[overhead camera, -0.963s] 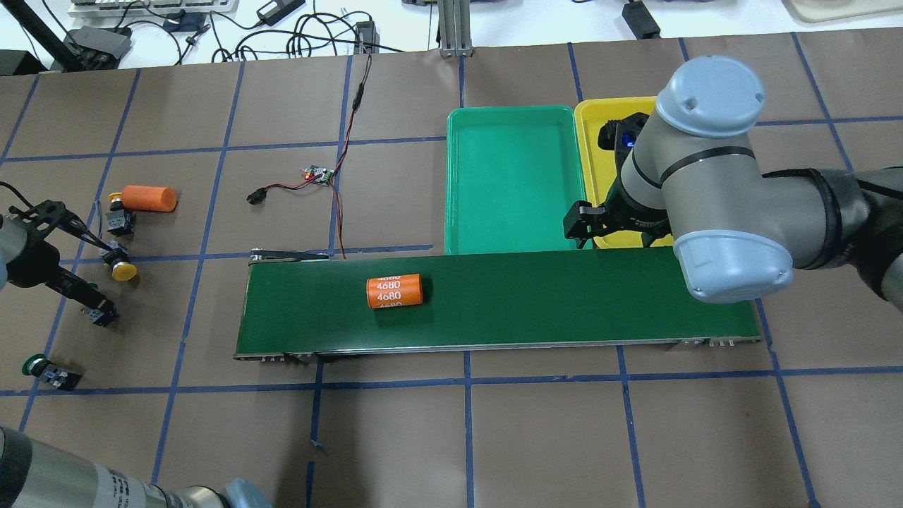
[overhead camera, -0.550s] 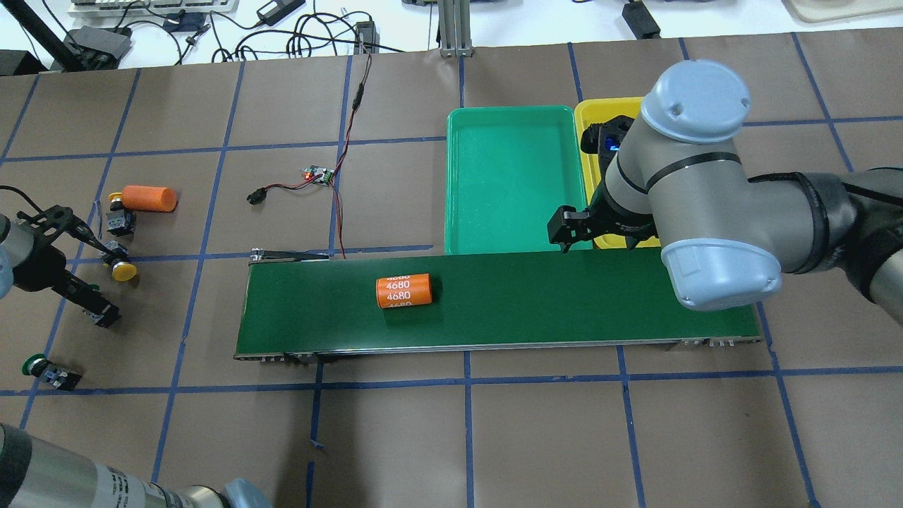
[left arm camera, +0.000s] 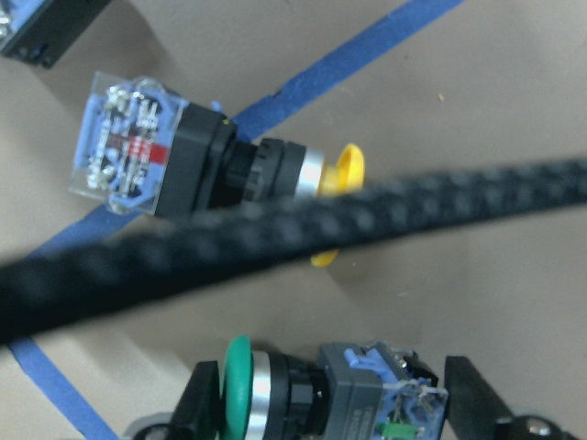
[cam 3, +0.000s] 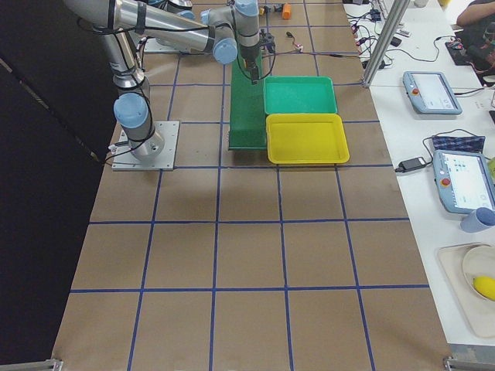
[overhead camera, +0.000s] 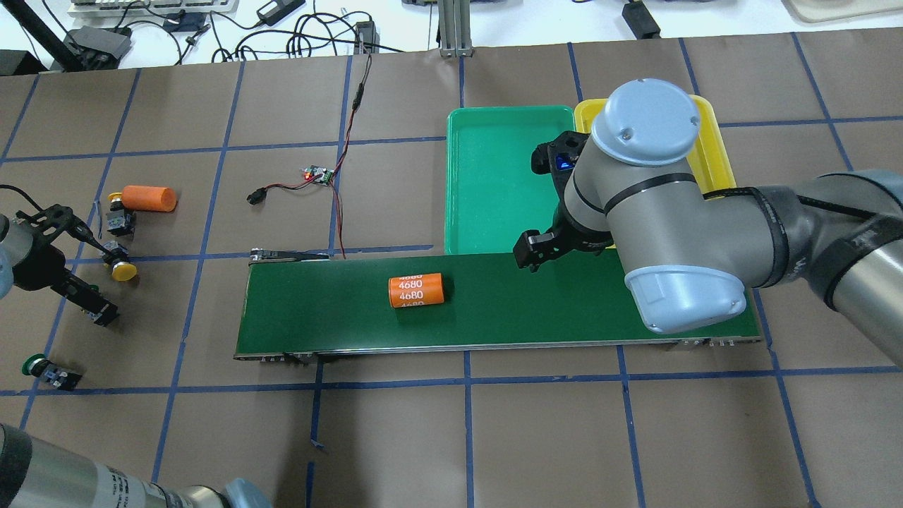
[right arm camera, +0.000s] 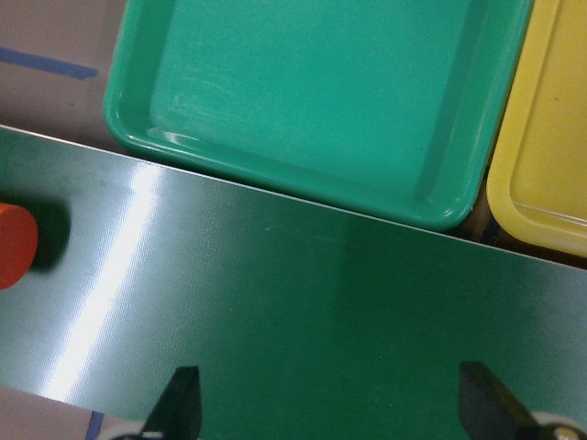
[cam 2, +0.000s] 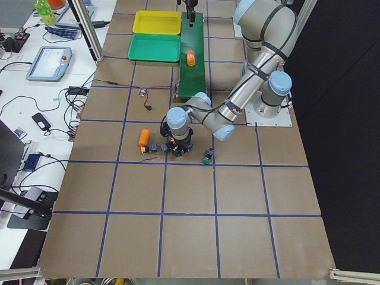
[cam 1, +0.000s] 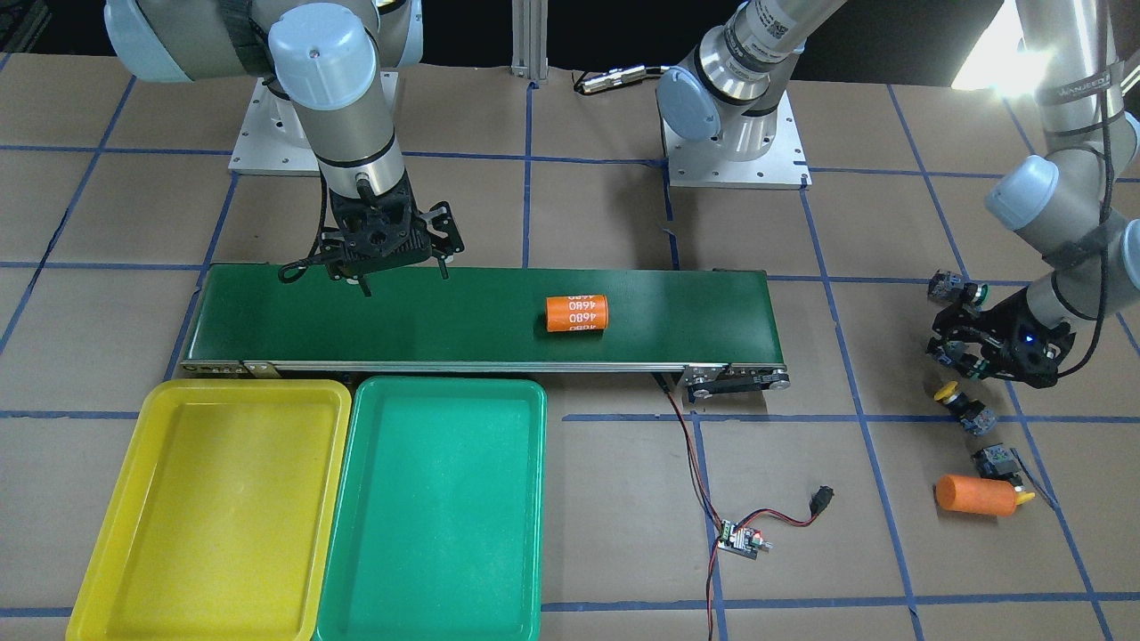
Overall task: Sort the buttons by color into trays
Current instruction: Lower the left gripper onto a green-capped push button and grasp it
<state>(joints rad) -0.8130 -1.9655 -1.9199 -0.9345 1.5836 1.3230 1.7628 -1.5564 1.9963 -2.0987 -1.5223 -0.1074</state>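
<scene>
The green button [left arm camera: 316, 396] needs to be sorted by color, so my left gripper, which already holds it across its green cap and contact block [left arm camera: 240, 390], will next lift it off the table.
My left gripper [overhead camera: 93, 283] is low over the table's left end, with its jaws closed on a green button [left arm camera: 316, 396] that lies on its side; the left wrist view shows a finger against each end of it. A yellow button [left arm camera: 220, 170] lies just beyond it [overhead camera: 121, 267]. Another yellow button [overhead camera: 120, 217] and another green one [overhead camera: 42, 371] lie nearby. My right gripper [cam 1: 403, 278] is open and empty over the conveyor belt [overhead camera: 564, 303], by the green tray [overhead camera: 494, 176]. The yellow tray [cam 1: 214, 499] stands next to it.
An orange cylinder [overhead camera: 415, 291] lies on the belt left of my right gripper. A second orange cylinder [overhead camera: 148, 198] lies by the buttons. A small circuit board [overhead camera: 319, 174] with red-black wires sits between the buttons and the trays.
My right arm has moved left along the belt's far edge, from the yellow tray towards the green one. The orange cylinder has travelled right on the belt. My left gripper has barely shifted.
</scene>
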